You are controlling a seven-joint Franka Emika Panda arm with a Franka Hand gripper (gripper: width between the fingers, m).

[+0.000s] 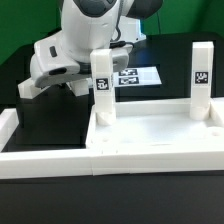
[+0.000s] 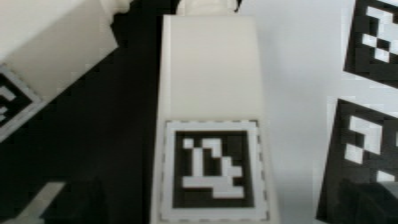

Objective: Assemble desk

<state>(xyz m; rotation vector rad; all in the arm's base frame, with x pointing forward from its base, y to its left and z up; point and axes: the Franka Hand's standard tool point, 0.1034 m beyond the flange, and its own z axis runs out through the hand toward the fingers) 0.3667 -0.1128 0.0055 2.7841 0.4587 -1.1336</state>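
The leg's tagged end is between my gripper's fingers, so my gripper should close on it. Closing now would hold it.
The desk top [image 1: 150,135], a white tray with a raised rim, lies at the front. Two white tagged legs stand upright in its far corner sockets: one [image 1: 103,88] at the exterior view's left and one [image 1: 200,78] at its right. My gripper [image 1: 102,55] is low down beside the left leg. In the wrist view that leg [image 2: 210,90] fills the middle and runs to the edge where the jaws are, its tag facing the camera. The fingertips themselves do not show clearly, so I cannot tell whether they press on the leg.
The marker board [image 1: 138,77] lies flat behind the desk top, and its tags show beside the leg in the wrist view [image 2: 365,140]. White border rails run along the exterior view's left [image 1: 10,125] and front [image 1: 110,165]. The table is black.
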